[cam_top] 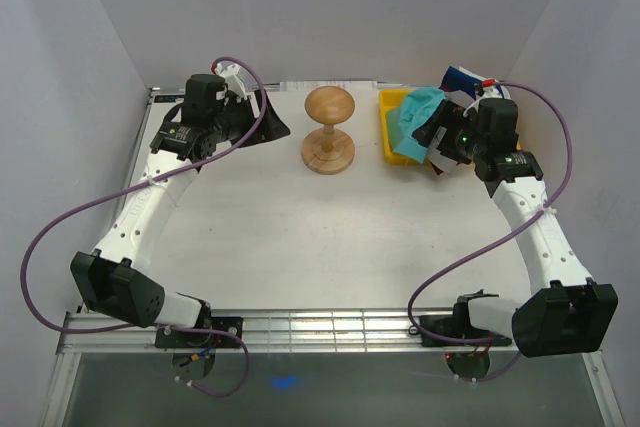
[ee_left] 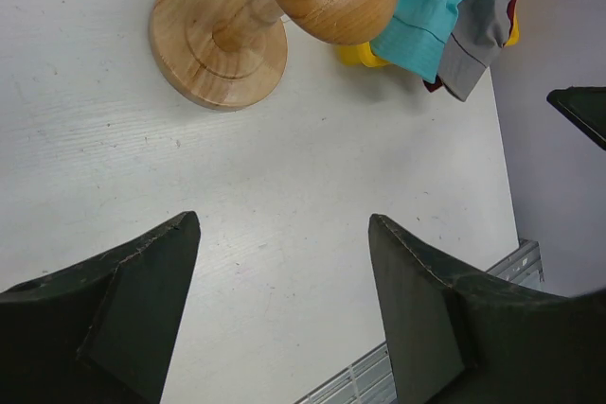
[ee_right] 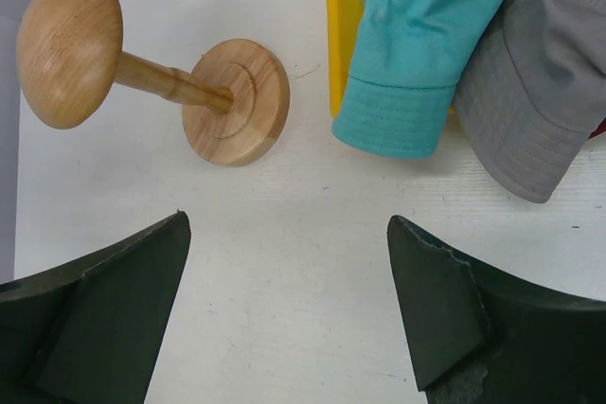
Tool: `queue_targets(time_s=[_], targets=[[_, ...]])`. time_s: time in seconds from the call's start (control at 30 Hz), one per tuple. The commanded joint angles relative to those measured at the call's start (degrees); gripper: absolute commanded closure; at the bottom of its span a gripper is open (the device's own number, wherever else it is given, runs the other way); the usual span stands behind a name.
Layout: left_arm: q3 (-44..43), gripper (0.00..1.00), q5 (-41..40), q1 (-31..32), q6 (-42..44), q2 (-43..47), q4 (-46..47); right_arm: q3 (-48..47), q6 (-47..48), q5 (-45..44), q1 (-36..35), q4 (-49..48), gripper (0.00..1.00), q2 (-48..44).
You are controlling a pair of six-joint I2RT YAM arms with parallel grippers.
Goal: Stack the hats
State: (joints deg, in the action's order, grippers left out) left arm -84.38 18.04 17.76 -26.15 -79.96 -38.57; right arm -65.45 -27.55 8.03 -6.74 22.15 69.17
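The teal hat's opening should stay free to fit over the stand, so my right gripper should grab the teal hat's side near the brim seam (cam_top: 411, 134) (ee_right: 401, 84) next.
The hats lie in a heap in and over the yellow tray (cam_top: 390, 107) at the back right. A teal hat (cam_top: 415, 115) is on top, and a navy and white one (cam_top: 462, 77) is behind it. The right wrist view shows the teal hat (ee_right: 417, 54) and a grey hat (ee_right: 544, 92) hanging over the tray edge (ee_right: 343, 26). My right gripper (ee_right: 288, 220) is open just in front of them, over bare table. My left gripper (ee_left: 282, 221) is open and empty at the back left (cam_top: 268, 125). From there the teal hat (ee_left: 431, 7) and grey hat (ee_left: 483, 26) are far off.
A wooden mushroom-shaped stand (cam_top: 328, 132) stands upright at the back middle, between the two grippers. White walls close in the back and both sides. Purple cables loop beside each arm. A metal rail (cam_top: 330, 327) runs along the near edge.
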Motion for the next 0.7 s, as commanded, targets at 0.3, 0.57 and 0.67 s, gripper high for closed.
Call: queue_targets(time_s=[0.3, 0.57, 0.67], targets=[[-1.3, 0.18, 1.2, 0.1, 1.0, 1.2, -0.2, -1.9, 2.1, 0.8, 0.4, -1.3, 0.1, 2.3], [-1.9, 0.18, 3.0, 0.1, 0.1, -0.7, 0.3, -12.8, 3.4, -0.2, 0.4, 2.4, 0.08, 14.2], [-1.8, 0.18, 3.3, 0.1, 0.0, -0.7, 0.4, -17.0, 3.7, -1.7, 0.6, 4.1, 0.07, 20.0]])
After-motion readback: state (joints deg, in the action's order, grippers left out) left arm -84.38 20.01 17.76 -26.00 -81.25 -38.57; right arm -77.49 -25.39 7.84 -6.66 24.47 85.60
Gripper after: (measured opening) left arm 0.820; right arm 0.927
